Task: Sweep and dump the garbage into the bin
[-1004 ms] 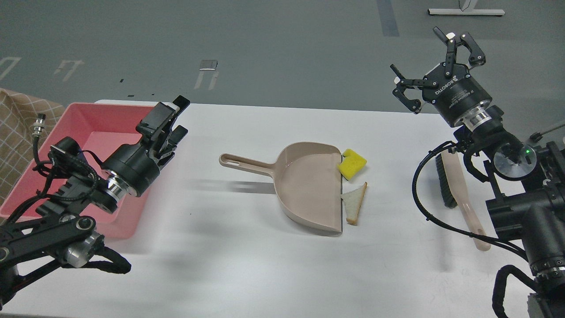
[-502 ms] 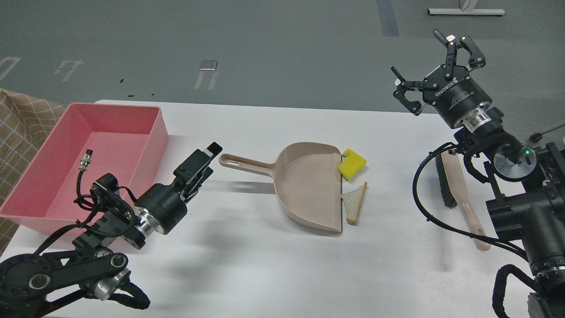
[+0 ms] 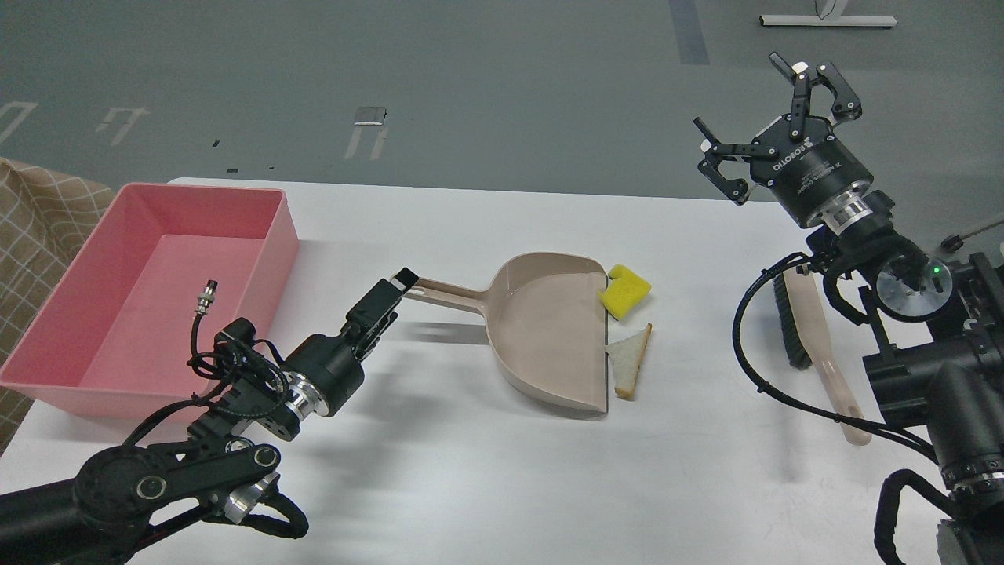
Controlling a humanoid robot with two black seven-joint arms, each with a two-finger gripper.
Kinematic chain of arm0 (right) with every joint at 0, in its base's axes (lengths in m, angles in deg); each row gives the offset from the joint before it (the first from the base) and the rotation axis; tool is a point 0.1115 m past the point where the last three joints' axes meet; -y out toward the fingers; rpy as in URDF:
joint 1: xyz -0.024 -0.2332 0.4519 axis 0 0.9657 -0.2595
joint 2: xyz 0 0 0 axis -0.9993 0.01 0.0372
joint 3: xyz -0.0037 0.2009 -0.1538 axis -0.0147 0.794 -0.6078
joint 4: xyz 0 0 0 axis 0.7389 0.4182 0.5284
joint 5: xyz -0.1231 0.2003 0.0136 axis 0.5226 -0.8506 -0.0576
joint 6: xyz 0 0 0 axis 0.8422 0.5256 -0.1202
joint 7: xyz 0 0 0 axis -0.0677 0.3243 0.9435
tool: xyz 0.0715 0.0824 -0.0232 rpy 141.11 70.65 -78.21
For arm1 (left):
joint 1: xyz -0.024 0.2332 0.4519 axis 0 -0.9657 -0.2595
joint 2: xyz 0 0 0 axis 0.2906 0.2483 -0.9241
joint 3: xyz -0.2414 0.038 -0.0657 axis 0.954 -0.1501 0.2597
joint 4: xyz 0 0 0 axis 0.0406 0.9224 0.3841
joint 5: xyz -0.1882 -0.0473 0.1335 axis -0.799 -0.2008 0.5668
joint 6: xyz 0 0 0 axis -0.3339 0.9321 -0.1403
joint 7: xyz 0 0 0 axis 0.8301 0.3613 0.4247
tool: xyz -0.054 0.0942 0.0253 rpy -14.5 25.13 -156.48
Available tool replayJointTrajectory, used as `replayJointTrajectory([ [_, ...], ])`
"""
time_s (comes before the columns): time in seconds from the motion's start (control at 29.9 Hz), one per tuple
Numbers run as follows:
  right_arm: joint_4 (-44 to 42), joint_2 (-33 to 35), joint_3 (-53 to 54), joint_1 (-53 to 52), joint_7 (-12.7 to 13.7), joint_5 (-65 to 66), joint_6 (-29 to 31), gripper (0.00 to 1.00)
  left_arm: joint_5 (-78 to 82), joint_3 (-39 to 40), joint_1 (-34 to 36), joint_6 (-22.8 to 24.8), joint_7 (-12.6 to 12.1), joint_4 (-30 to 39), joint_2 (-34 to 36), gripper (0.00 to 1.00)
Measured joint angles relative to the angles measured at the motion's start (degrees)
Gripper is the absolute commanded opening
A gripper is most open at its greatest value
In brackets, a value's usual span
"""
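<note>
Next, my right gripper grabs the long hand brush by the handle close to the bristles, near the brush's middle, since its bristled head (image 3: pixel 798 318) fills one end.
The yellow sponge (image 3: pixel 625 292) and the white bread slice (image 3: pixel 630 359) lie on the white table, touching the open mouth of the beige dustpan (image 3: pixel 549 326). The pink bin (image 3: pixel 94 377) stands empty at the table's left. My left gripper (image 3: pixel 396 289) is low over the table at the tip of the dustpan's handle (image 3: pixel 447 292), its fingers apart on either side of the handle end. My right gripper (image 3: pixel 741 94) is open and empty, raised high above the table's far right.
A beige brush (image 3: pixel 820 353) with dark bristles lies on the table at the right, under my right arm. A checked cloth (image 3: pixel 31 212) shows at the left edge beyond the bin. The table's far edge runs behind the dustpan.
My left gripper has moved down and to the right, from above the bin to the tip of the dustpan handle. The right arm, dustpan and garbage have barely moved.
</note>
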Motion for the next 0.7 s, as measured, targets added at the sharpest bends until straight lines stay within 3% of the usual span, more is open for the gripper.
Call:
replayJointTrajectory([
  [0.7, 0.0, 0.0, 0.0, -0.1, 0.0, 0.0, 0.0, 1.00, -0.3, -5.0, 4.4, 0.0, -0.4, -12.1, -10.2, 0.98],
])
